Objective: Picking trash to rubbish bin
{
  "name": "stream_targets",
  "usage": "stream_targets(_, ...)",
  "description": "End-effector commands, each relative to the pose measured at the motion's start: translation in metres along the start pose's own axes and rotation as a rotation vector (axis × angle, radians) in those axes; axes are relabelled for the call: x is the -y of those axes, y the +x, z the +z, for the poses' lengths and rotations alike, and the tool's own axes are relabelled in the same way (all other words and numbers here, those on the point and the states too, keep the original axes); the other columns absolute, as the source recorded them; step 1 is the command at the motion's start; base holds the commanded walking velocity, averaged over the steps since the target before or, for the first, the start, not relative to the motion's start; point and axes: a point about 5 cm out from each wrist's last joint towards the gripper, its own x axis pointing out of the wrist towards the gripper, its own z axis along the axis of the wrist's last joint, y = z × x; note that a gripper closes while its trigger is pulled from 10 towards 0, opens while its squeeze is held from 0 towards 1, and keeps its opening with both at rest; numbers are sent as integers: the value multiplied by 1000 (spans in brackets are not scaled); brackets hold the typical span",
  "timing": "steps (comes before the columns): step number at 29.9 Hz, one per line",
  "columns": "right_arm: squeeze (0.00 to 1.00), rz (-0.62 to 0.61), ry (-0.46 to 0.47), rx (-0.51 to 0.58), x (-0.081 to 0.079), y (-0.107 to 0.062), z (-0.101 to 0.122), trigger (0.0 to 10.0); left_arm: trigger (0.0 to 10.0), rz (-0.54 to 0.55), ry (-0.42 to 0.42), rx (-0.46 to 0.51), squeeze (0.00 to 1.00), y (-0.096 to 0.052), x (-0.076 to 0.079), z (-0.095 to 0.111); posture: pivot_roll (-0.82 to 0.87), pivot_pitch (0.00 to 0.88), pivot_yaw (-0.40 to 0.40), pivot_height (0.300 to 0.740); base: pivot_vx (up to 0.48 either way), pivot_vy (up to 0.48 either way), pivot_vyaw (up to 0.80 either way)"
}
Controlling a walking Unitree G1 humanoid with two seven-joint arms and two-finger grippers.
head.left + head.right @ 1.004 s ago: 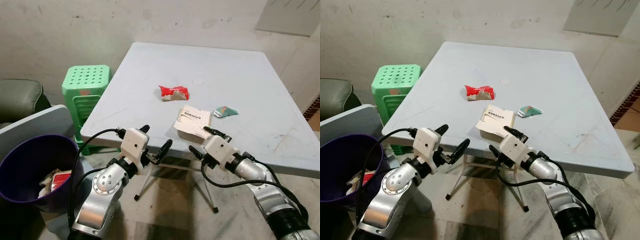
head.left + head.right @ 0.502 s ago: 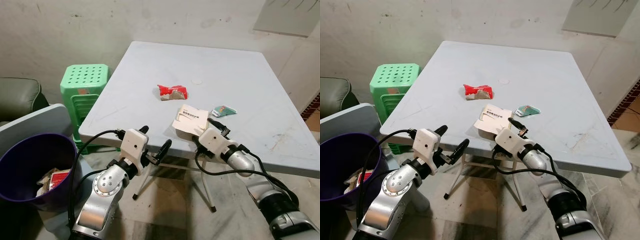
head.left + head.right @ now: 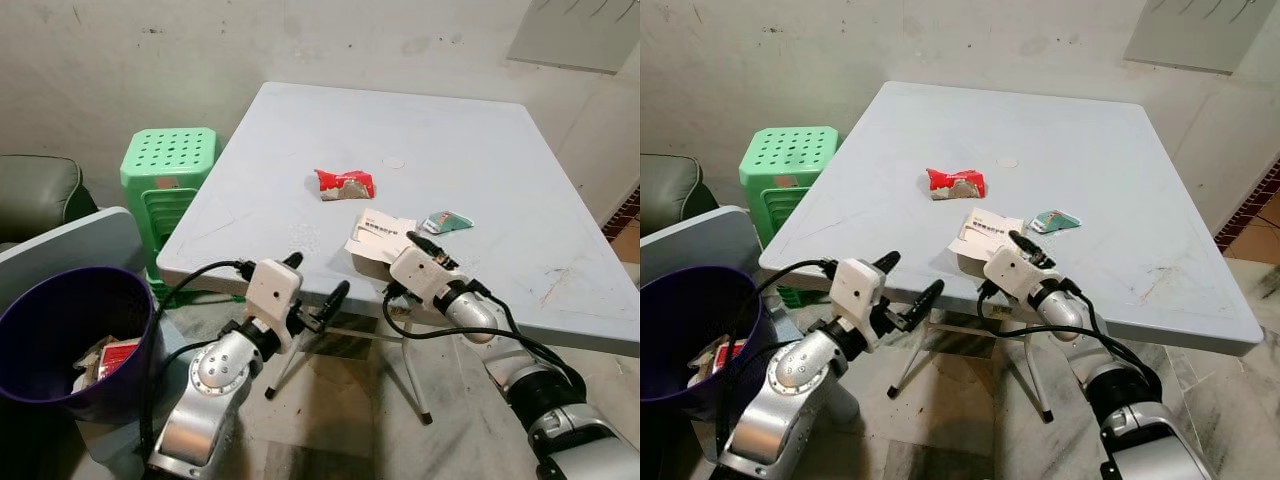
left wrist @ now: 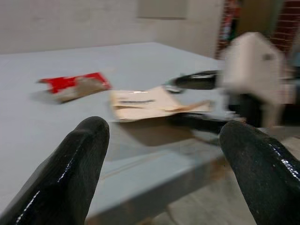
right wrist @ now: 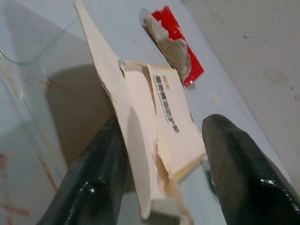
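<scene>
My right gripper grabs the paper envelope by its torn flap [image 5: 140,159] next, to clear this trash into the rubbish bin.
A torn cream paper envelope [image 3: 380,233] lies at the front edge of the pale blue table [image 3: 500,160]. My right gripper [image 3: 398,258] is open and straddles its near edge; in the right wrist view the envelope [image 5: 161,117] sits between the two black fingers [image 5: 234,168], one of them tucked under the paper. A red wrapper [image 3: 345,184] lies further in, and a small green and white wrapper [image 3: 448,222] lies to the envelope's right. My left gripper [image 3: 312,280] hangs open just below the table's front edge, holding nothing. A purple rubbish bin [image 3: 45,320] stands at the lower left.
The bin holds a red packet [image 3: 120,357] and other scraps. A green plastic stool [image 3: 170,165] stands left of the table, with a dark sofa [image 3: 35,190] and a grey panel [image 3: 75,245] beside the bin. Thin metal table legs [image 3: 285,365] stand below the table's front edge.
My right gripper has pushed forward from below the table edge, and its fingers now straddle the envelope. The left arm has shifted slightly to the right.
</scene>
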Motion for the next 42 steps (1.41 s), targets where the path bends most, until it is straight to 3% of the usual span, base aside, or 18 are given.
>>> stream_targets(1,0,-6,-11,12,3,1,1,0,10000,-10,15,-3,0,-1,3,1,82,66,-57,715,0,0,0)
stream_targets(12,0,13,-19,39,0,-1,1,0,10000,7,26,-10,0,-1,-5,2,82,58,-55,715,0,0,0)
stream_targets(31,0,65,-52,67,0,-3,-1,0,10000,10,38,-9,0,1,-5,2,84,51,-61,715,0,0,0)
stream_targets(38,0,-23,49,113,21,2,9,0,10000,19,43,-8,0,1,-8,2,82,49,-57,715,0,0,0)
stream_targets(40,0,-109,187,143,43,4,16,39,10000,28,51,-8,0,2,-12,3,79,48,-53,715,0,0,0)
stream_targets(41,0,-130,209,164,49,3,18,3216,10000,33,55,-8,0,2,-14,3,77,47,-52,715,0,0,0)
stream_targets(42,0,-141,230,195,55,2,21,9137,10000,44,60,-7,0,3,-16,3,76,47,-50,715,0,0,0)
